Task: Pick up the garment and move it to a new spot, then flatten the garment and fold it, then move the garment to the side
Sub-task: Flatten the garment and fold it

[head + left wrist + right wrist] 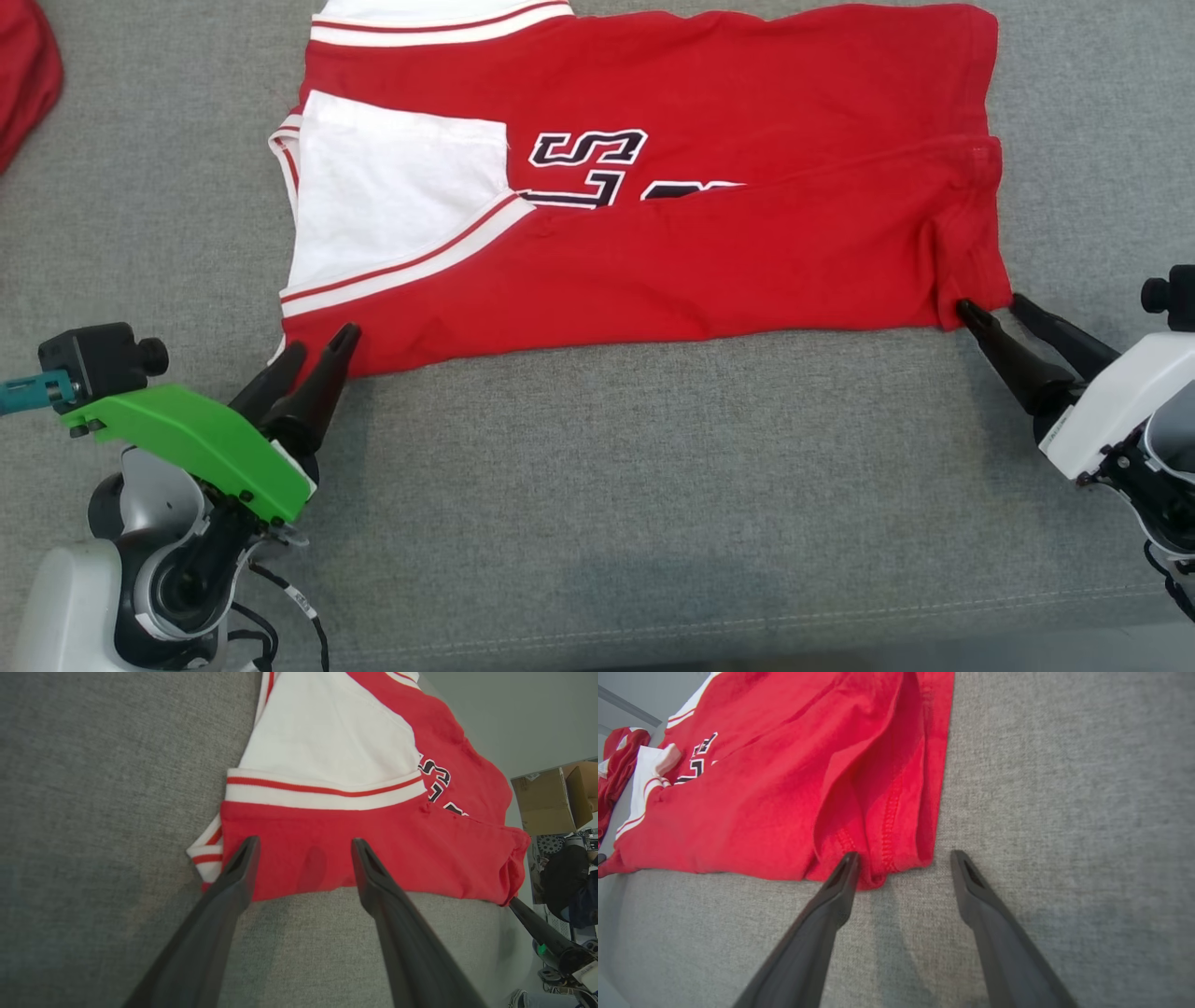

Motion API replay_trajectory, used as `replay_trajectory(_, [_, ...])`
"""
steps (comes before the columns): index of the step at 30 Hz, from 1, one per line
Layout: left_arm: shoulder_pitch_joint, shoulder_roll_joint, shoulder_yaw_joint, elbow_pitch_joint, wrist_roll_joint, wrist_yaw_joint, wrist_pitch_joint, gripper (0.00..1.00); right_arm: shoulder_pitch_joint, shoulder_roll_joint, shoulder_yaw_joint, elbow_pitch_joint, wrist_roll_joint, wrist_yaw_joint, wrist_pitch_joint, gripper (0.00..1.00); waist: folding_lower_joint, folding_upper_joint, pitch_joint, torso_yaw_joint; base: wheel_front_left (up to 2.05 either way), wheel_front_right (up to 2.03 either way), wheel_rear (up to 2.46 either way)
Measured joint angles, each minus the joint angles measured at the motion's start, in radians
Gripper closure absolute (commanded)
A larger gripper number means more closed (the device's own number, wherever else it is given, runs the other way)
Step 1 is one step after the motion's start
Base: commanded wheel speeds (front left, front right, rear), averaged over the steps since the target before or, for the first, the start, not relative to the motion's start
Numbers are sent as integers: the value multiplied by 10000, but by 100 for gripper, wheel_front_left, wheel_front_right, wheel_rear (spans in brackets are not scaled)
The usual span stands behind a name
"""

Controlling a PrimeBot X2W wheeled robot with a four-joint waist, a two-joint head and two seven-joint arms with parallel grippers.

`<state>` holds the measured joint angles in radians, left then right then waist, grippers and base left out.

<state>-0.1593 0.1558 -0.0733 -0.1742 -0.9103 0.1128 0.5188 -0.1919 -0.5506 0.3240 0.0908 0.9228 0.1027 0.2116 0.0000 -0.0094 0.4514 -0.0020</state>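
My right gripper grabs the red jersey by the bunched hem corner (876, 868) next, where folds stand up, since the red jersey lies flat.
The garment (709, 252) is a red jersey with white trim and dark lettering, lying flat on the grey surface, its near long edge folded over the lettering. My left gripper (322, 347) stands open at the garment's near left corner (299, 868), fingers above the red cloth and nothing between them. Over at the near right corner (896, 858), my right gripper (990, 304) is open too; one fingertip (850, 858) touches the hem, the other rests over bare grey fabric.
A second red cloth (23, 75) lies at the far left edge. The grey cushion (653, 485) stretches wide in front of the garment, its seam near the front edge. The left wrist view has a cardboard box (546, 800) beyond the surface.
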Motion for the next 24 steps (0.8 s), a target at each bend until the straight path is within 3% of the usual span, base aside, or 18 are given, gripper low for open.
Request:
replay_trajectory(17, [174, 174, 86, 523, 347, 2, -6, 0, -319, 188, 159, 169, 8, 15, -73, 0, 0, 0, 183, 102, 0, 0, 0])
replay_trajectory(20, [159, 127, 29, 625, 330, 2, -6, 0, -420, 194, 201, 207, 17, 17, -69, 19, 0, 0, 202, 110, 0, 0, 0])
replay_trajectory(22, [150, 100, 29, 648, 309, 2, -8, 0, -468, 203, 238, 238, 25, 17, -50, 51, 0, 0, 211, 105, 0, 0, 0])
replay_trajectory(24, [137, 84, 42, 679, 255, 2, -8, 0, -471, 201, 240, 293, 36, 17, -42, 60, 0, 0, 216, 96, 0, 0, 0])
